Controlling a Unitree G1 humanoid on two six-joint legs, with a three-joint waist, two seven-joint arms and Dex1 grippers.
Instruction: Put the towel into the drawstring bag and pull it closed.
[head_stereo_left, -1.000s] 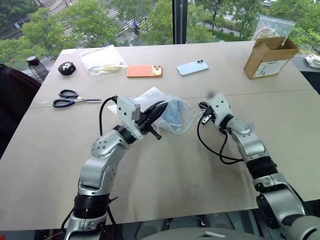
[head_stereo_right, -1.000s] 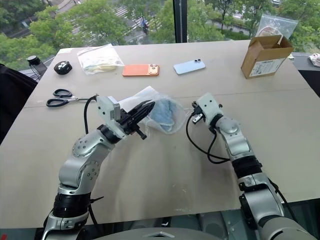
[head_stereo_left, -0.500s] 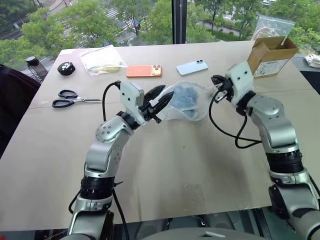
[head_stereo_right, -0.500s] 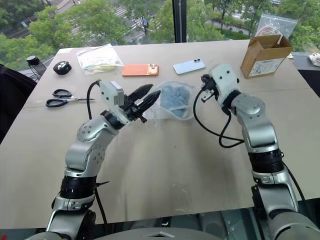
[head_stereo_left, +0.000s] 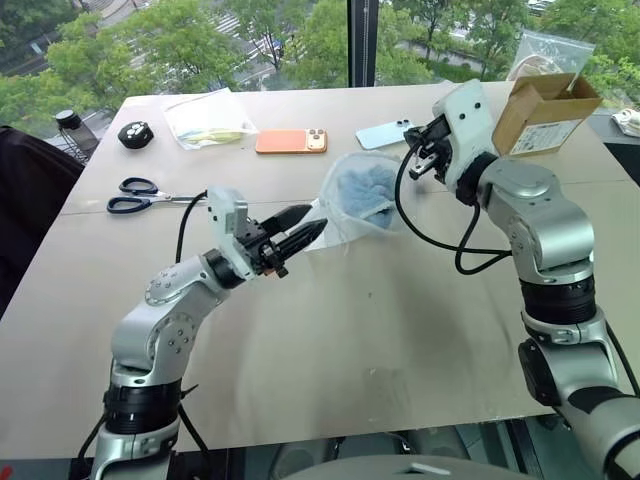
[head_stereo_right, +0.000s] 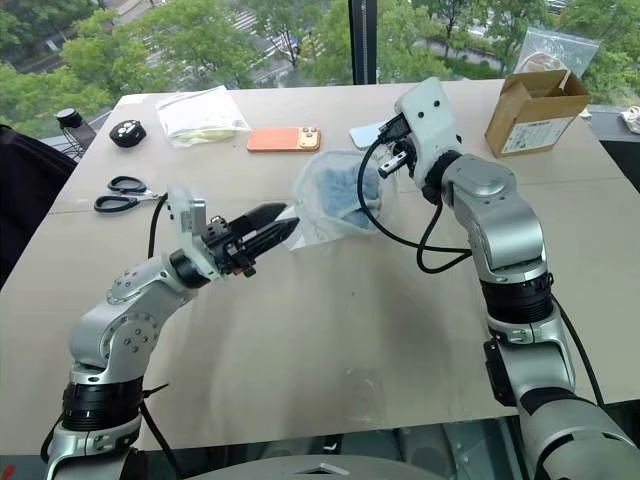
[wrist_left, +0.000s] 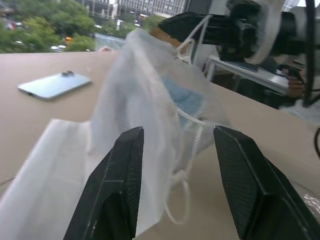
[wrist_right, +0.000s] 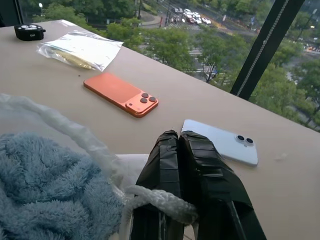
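The left gripper pinches the cord by its knotted end (wrist_left: 180, 176) next, since the cord's knotted loop hangs slack from the side of the bag.
The thin white drawstring bag (head_stereo_left: 345, 215) hangs tilted above the table, its lower end trailing toward my left gripper. Through its fabric I see the light-blue towel (head_stereo_left: 365, 185) bunched inside. My right gripper (head_stereo_left: 422, 152) is raised at the bag's upper end and shut on the white drawstring cord (wrist_right: 160, 197). The towel (wrist_right: 45, 180) lies just below those fingers. My left gripper (head_stereo_left: 300, 228) is open at the bag's lower end. In the left wrist view its fingers (wrist_left: 117, 185) stand apart, with the bag (wrist_left: 135, 90) and a loose cord loop between and beyond them.
On the far half of the table lie scissors (head_stereo_left: 140, 195), an orange phone (head_stereo_left: 289, 141), a light-blue phone (head_stereo_left: 385, 133), a clear zip bag (head_stereo_left: 205, 120) and a small black round object (head_stereo_left: 133, 135). A cardboard box (head_stereo_left: 540, 110) stands at the far right.
My right gripper has risen with the cord, lifting the bag and towel off the table. My left gripper has opened off the bag's mouth and drawn back to the left.
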